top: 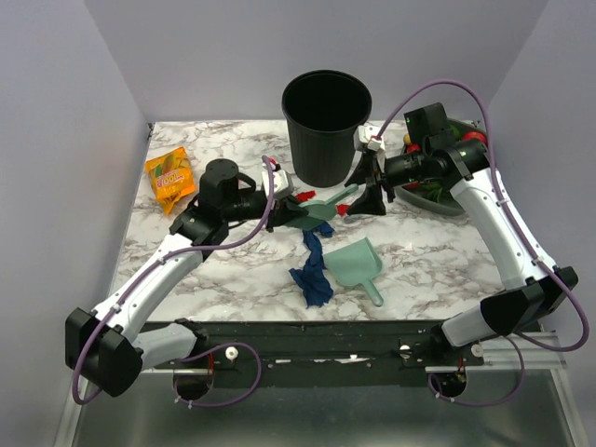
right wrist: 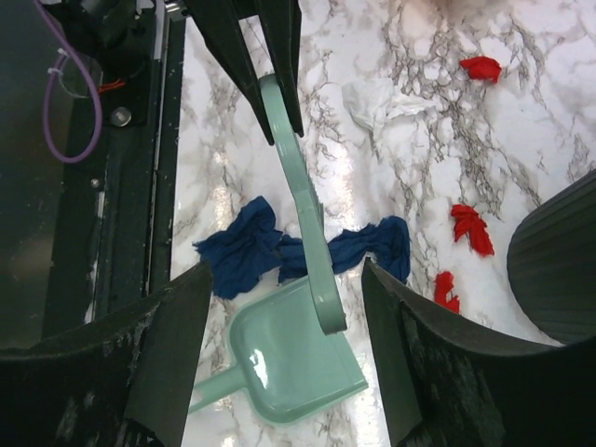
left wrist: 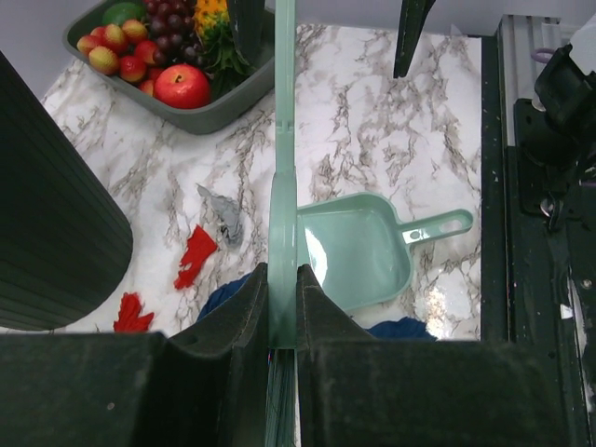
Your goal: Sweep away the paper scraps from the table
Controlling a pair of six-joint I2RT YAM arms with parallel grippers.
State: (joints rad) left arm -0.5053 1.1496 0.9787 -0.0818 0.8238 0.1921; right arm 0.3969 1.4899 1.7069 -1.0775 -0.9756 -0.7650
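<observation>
My right gripper should next grip the teal brush by its narrow far end, opposite my left gripper, so that the bristles stay free to sweep the paper scraps.
Several red paper scraps lie on the marble table beside the black bin; two also show in the left wrist view. My left gripper is shut on the head of a teal brush and holds it above the table, in front of the bin's base in the top view. My right gripper is open, its fingers on either side of the brush's far end without touching it. The teal dustpan lies flat below.
A dark blue cloth lies next to the dustpan. A crumpled white scrap lies near the red bits. A fruit tray stands at the back right. An orange snack packet lies at the back left.
</observation>
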